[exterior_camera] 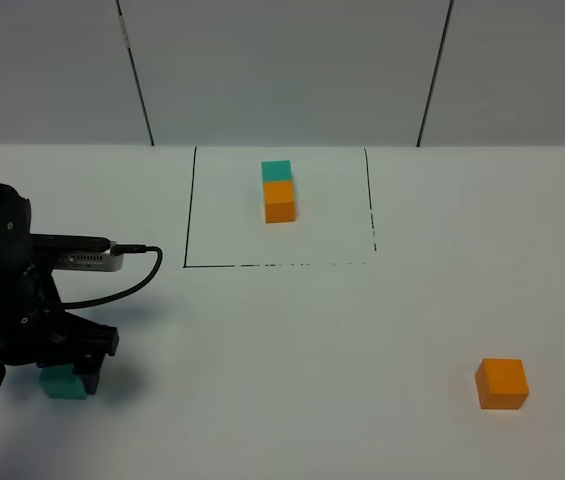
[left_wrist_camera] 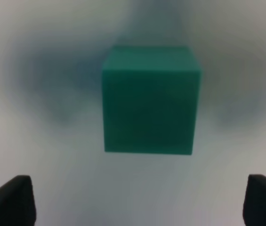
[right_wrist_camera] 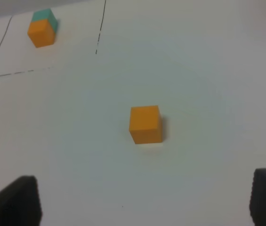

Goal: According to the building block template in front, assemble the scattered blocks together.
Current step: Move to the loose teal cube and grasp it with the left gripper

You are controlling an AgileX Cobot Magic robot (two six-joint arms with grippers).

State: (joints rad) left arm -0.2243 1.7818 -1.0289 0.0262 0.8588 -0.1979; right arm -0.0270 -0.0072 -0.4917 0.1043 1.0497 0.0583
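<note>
Next, my left gripper grabs the loose teal cube (exterior_camera: pixel 62 384) by its opposite sides. Then it will set the cube down alone in front of the template (exterior_camera: pixel 278 191).
The template is a teal cube (exterior_camera: pixel 277 170) touching an orange cube (exterior_camera: pixel 280 202) inside a thin black-lined square (exterior_camera: pixel 187 220) at the back middle; it also shows in the right wrist view (right_wrist_camera: pixel 42 29). The loose teal cube (exterior_camera: pixel 62 384) lies at the front left, partly under my left gripper (exterior_camera: pixel 54 368). In the left wrist view that cube (left_wrist_camera: pixel 149 99) is close and blurred, ahead of the open left gripper (left_wrist_camera: pixel 137 202), not between the fingertips (left_wrist_camera: pixel 11 200). The loose orange cube (exterior_camera: pixel 502 384) lies at the front right. My right gripper (right_wrist_camera: pixel 142 202) is open and hangs well short of that cube (right_wrist_camera: pixel 145 124).
A white table (exterior_camera: pixel 322 340) carries everything. A grey panelled wall (exterior_camera: pixel 282 70) stands behind it. A black cable (exterior_camera: pixel 137 270) loops from the left arm. The right arm is out of the exterior view.
</note>
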